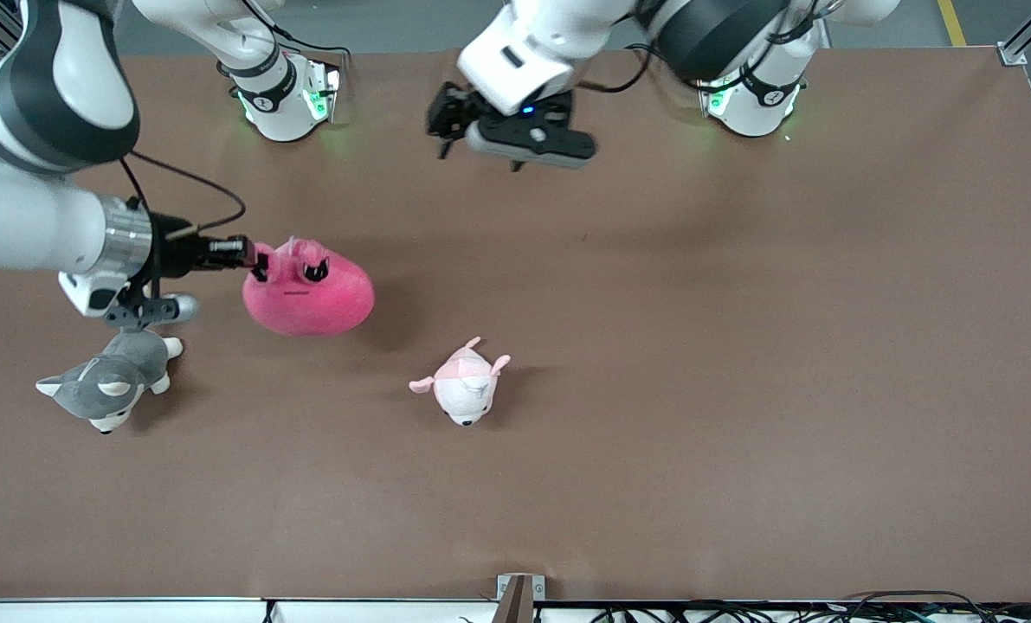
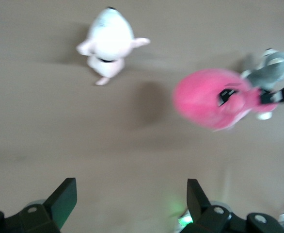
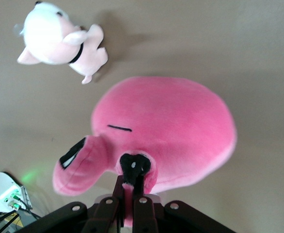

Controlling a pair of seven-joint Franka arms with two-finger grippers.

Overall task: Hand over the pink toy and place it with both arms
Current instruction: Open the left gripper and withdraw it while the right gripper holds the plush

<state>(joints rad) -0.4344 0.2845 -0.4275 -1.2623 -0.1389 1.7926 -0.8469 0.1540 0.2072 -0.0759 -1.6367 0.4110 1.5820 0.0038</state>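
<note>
The pink toy's lower edge (image 1: 309,328) is above the table in the front view, so it's too early for my right gripper to let go of the toy. I should lower the toy about 15 cm first, then open the gripper.
The pink toy (image 1: 312,292) is a round hot-pink plush toward the right arm's end of the table. My right gripper (image 1: 255,258) is shut on a fold of plush at its head, seen close in the right wrist view (image 3: 131,187), where the toy's body (image 3: 166,131) fills the middle. The toy hangs above the table, not resting on it: its shadow lies apart from it in the left wrist view. My left gripper (image 1: 439,121) is open and empty, up in the air near the robots' bases; its fingers (image 2: 64,199) stand wide apart. The left wrist view shows the toy (image 2: 207,99) some way off.
A pale pink-and-white plush animal (image 1: 465,385) lies near the table's middle, nearer the front camera than the pink toy; it also shows in the wrist views (image 2: 108,39) (image 3: 55,36). A grey-and-white husky plush (image 1: 110,379) lies below the right wrist (image 1: 125,251).
</note>
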